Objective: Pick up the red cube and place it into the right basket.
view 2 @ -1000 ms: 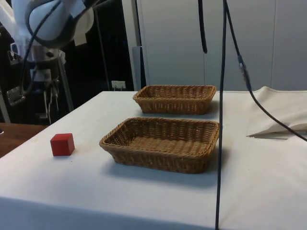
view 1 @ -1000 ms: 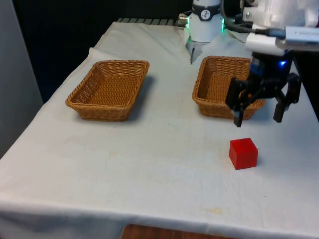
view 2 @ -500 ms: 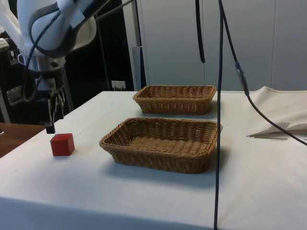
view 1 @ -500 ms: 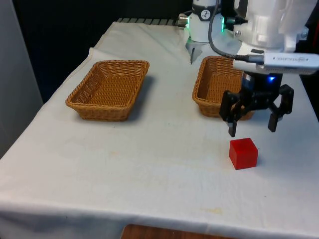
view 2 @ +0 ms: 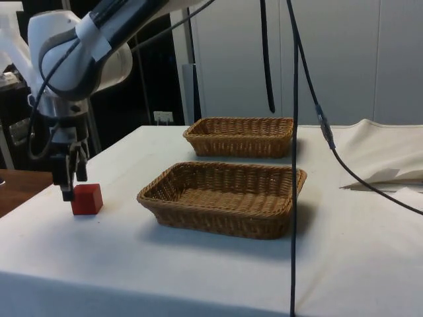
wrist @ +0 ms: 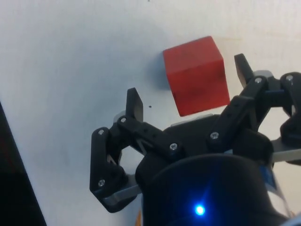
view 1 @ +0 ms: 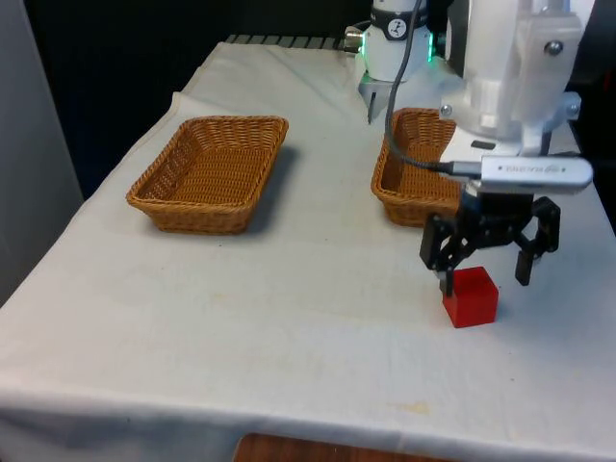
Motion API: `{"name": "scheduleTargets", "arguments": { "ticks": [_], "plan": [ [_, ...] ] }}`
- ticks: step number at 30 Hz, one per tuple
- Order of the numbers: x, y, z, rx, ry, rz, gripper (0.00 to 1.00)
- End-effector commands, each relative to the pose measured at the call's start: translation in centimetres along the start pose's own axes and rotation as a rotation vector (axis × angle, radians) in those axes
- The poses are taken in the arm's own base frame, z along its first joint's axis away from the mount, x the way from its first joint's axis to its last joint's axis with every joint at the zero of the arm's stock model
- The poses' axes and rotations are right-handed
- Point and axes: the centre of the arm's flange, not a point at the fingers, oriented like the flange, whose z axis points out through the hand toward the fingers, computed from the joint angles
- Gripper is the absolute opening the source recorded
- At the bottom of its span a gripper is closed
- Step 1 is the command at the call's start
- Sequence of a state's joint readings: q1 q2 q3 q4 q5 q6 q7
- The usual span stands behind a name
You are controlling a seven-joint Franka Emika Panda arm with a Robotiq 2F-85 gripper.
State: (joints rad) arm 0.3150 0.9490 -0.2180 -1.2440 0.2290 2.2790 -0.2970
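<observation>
The red cube (view 1: 471, 297) needs to go into the wicker basket, so my gripper should next grab the cube by its opposite sides.
The red cube (view 1: 471, 297) (view 2: 86, 199) (wrist: 195, 74) rests on the white cloth near the front edge, on the front view's right. My gripper (view 1: 483, 278) (view 2: 69, 190) (wrist: 188, 87) hangs low over it, open, with its fingertips at about the height of the cube's top. In the wrist view the cube lies between the two fingers (wrist: 135, 106), closer to one of them, with no visible contact. The right basket (view 1: 390, 166) (view 2: 225, 177), brown wicker and empty, stands just behind the cube, partly hidden by the arm.
A second empty wicker basket (view 1: 212, 171) (view 2: 241, 135) stands on the front view's left. Black cables (view 2: 294, 132) hang down in front of the side camera. A fold of cloth (view 2: 390, 168) lies at the far end in the side view.
The gripper has come almost straight down, from well above the cube to around the cube's top. Its fingers stayed open. The cube has not moved.
</observation>
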Motion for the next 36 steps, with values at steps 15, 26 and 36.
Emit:
{"name": "scheduleTargets", "arguments": {
  "ticks": [15, 26, 36],
  "plan": [
    [-0.6, 0.1, 2.1, 0.025, -0.02, 0.012, 1.0],
    [-0.6, 0.0, 2.2, 0.017, -0.023, 0.01, 1.0],
    [-0.7, 0.1, 2.2, 0.016, -0.024, 0.009, 0.01]
  ]
}}
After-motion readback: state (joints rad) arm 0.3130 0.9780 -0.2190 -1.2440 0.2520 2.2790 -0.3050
